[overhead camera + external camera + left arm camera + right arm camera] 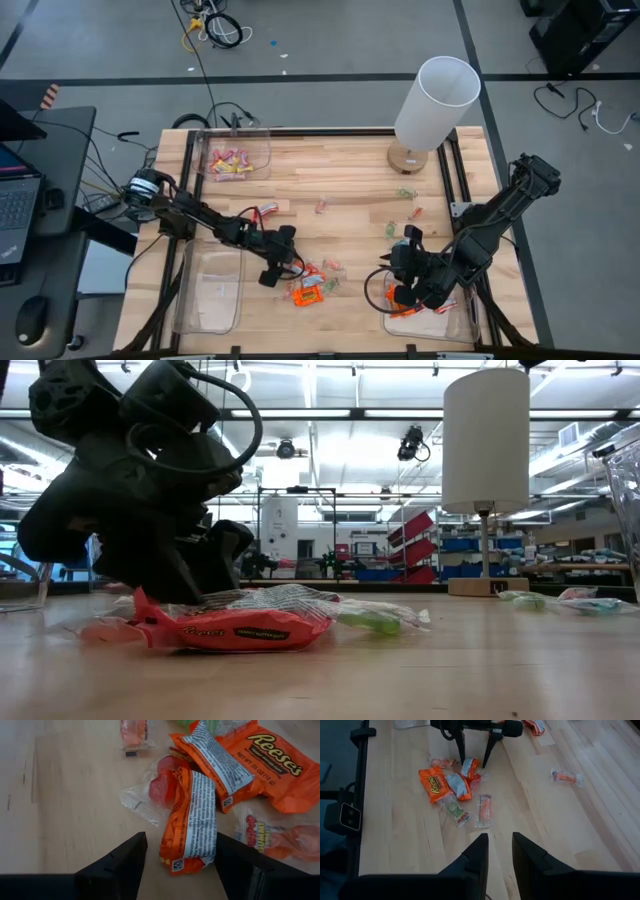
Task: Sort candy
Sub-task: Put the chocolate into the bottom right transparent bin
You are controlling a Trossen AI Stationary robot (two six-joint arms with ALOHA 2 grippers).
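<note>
My left gripper should close on the orange candy now, because its fingers reach down around the orange candy's near end. Closing now would hold the candy.
A pile of candy (310, 285) lies on the wooden table near its front middle: orange wrapped pieces, a red sweet in clear wrap (162, 787) and a pale green one (452, 810). My left gripper (181, 836) is open, low over the pile. Its fingers stand on either side of the near end of an orange candy (192, 815) that lies flat; I cannot tell whether they touch it. The low view shows the gripper (170, 560) right behind the pile. My right gripper (500, 836) hangs narrowly open and empty above the near right bin (465, 320).
A clear bin (255, 145) at the far left holds pink and yellow sweets. Another clear bin (212, 290) stands at the near left. A white lamp (437, 100) stands at the far right. Loose sweets (405, 193) lie scattered mid-table.
</note>
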